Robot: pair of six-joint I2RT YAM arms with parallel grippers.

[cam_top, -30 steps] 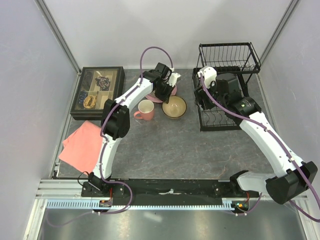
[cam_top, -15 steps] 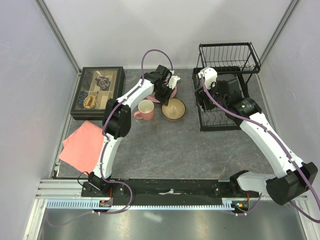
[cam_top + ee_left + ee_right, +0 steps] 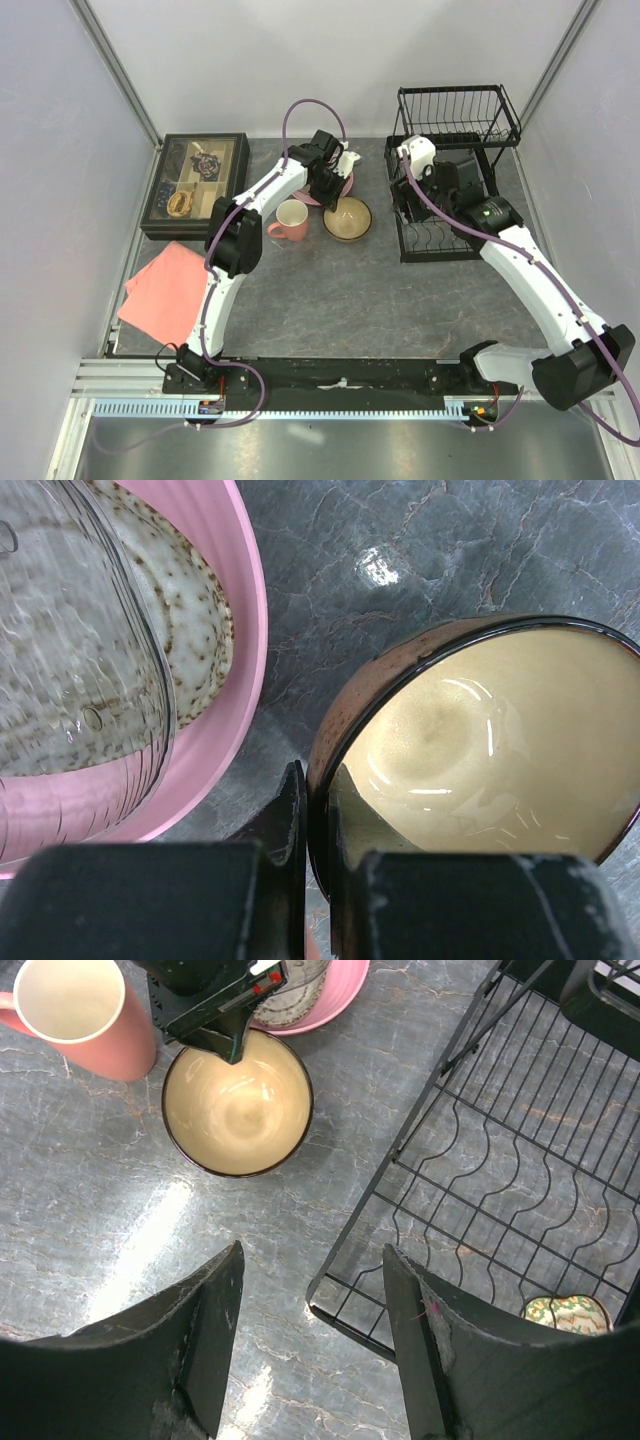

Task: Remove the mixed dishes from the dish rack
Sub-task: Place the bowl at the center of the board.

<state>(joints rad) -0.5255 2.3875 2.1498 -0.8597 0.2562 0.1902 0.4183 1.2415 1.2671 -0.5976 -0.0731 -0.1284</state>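
Flat, empty table lies close below the amber-brown bowl, which would end upright beside the salmon-pink mug, so it is now time for my left gripper to open.
My left gripper (image 3: 318, 820) is shut on the far-left rim of the amber-brown bowl (image 3: 480, 740), one finger inside and one outside. The bowl (image 3: 347, 218) is low over the table or on it, right of the salmon-pink mug (image 3: 291, 220). Behind it the speckled plate (image 3: 195, 630) lies in the large pink plate (image 3: 245, 670). My right gripper (image 3: 312, 1252) is open and empty above the front-left corner of the black wire dish rack (image 3: 500, 1190). The rack (image 3: 450, 180) stands at the back right, and its plate slots hold no dishes.
A dark tray of small items (image 3: 193, 185) stands at the back left. A folded salmon-pink cloth (image 3: 165, 290) lies in front of it. A small patterned item (image 3: 565, 1312) lies under the rack's lower tier. Walls close in on both sides.
The bowl has moved slightly down with my left gripper. The right arm has barely moved.
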